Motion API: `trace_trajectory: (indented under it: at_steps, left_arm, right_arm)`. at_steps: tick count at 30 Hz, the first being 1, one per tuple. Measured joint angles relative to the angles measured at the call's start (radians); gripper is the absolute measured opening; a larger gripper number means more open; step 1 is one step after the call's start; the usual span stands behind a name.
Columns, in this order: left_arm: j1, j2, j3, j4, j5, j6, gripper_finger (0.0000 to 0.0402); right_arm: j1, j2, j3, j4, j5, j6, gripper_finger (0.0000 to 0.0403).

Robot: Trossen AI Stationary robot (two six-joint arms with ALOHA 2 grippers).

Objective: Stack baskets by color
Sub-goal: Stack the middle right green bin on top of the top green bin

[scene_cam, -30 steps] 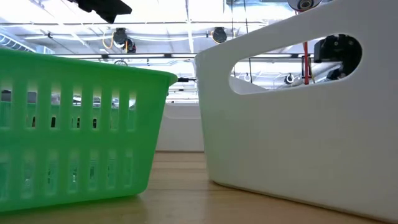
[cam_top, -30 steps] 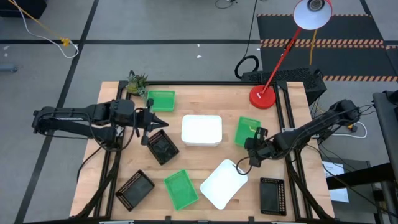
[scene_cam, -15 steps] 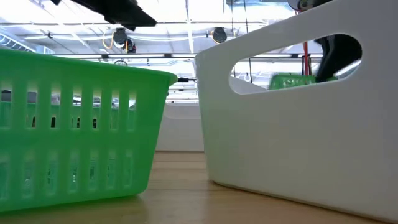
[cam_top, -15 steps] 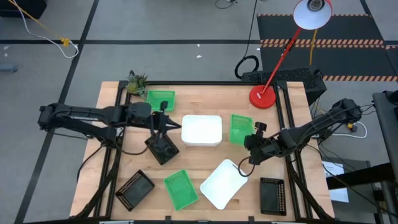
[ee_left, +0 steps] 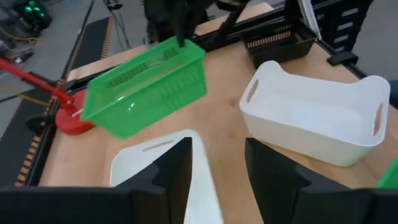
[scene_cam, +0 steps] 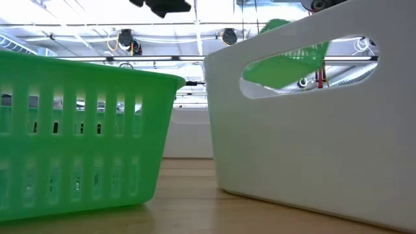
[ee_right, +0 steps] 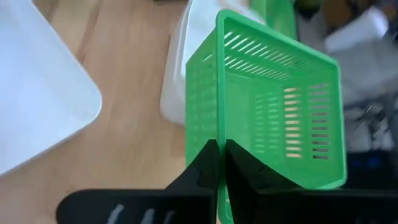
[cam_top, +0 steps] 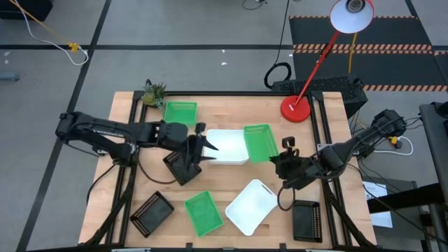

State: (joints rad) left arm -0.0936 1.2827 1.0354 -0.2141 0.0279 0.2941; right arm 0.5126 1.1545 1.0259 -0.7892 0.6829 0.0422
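Note:
I should grab the raised green basket with my left gripper next, by its long side's rim (cam_top: 246, 145), so that I can stack it with the other green basket (cam_top: 180, 113).
My right gripper (cam_top: 281, 158) is shut on a green basket (cam_top: 257, 142), which hangs over the right end of a white basket (cam_top: 227, 147) at the table's middle. Seen from the left wrist, that green basket (ee_left: 146, 87) is tilted in the air. My left gripper (cam_top: 204, 144) is open above the white basket's left end, with nothing between its fingers (ee_left: 180, 168). A black basket (cam_top: 180, 168) rests flat on the table just below it. Another green basket (cam_top: 180, 112) sits at the far left. My right gripper pinches one wall of the green basket at its rim (ee_right: 217, 134), close to the basket's near right corner, one finger inside and one outside. The fingers come slanting down from the table's right. The basket is lifted clear of the table and tilted.
Near the front edge lie a green basket (cam_top: 204, 213), a white basket (cam_top: 250, 207) and two black baskets (cam_top: 152, 212) (cam_top: 306, 219). A red lamp base (cam_top: 295, 109) stands at the far right and a leafy toy (cam_top: 154, 93) at the far left corner.
My right gripper has risen and gone toward the table's left, rolling its wrist; the green basket has come up off the table, tipped, and now overhangs the white basket. My left gripper has travelled toward the table's right, past the still black basket, and has opened.

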Motion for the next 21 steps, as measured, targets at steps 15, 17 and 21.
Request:
trace_trajectory:
  at_steps: [15, 17, 21]
  left_arm:
    - [-0.147, 0.228, 0.214, -0.143, -0.17, 0.171, 0.0152]
    - [-0.16, 0.246, 0.235, -0.147, -0.186, 0.22, 0.0152]
    - [-0.205, 0.265, 0.28, -0.16, -0.249, 0.334, 0.0152]
  right_arm:
    - [-0.002, 0.029, -0.008, 0.235, -0.076, -0.271, 0.0004]
    - [-0.004, 0.044, -0.009, 0.271, -0.095, -0.323, 0.0004]
    - [-0.012, 0.08, -0.01, 0.309, -0.112, -0.373, 0.0004]
